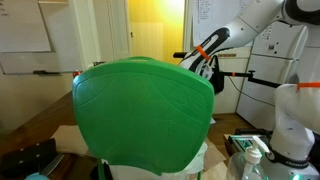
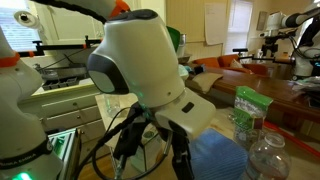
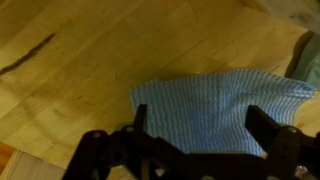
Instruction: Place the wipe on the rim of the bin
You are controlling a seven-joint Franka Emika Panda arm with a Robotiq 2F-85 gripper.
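Observation:
The flat, loose wipe is below my fingers in the wrist view, so my gripper needs to lower before it closes on the wipe.
The wipe (image 3: 215, 95) is a light blue woven cloth lying flat on a wooden table top (image 3: 90, 80) in the wrist view. My gripper (image 3: 197, 112) is open just above it, with one dark finger at each side of the cloth, and holds nothing. The bin (image 1: 145, 108) is a very large bright green container that fills the middle of an exterior view. My gripper (image 1: 206, 68) hangs behind its far right corner, partly hidden by it. A dull green edge (image 3: 303, 55) shows beside the wipe at the right of the wrist view.
A plastic bottle (image 1: 250, 165) and clutter stand at the front right of the bin. The arm's white wrist (image 2: 135, 55) fills an exterior view, with cables below, the wipe (image 2: 215, 155), a green packet (image 2: 247, 108) and a bottle (image 2: 268, 160) beside it.

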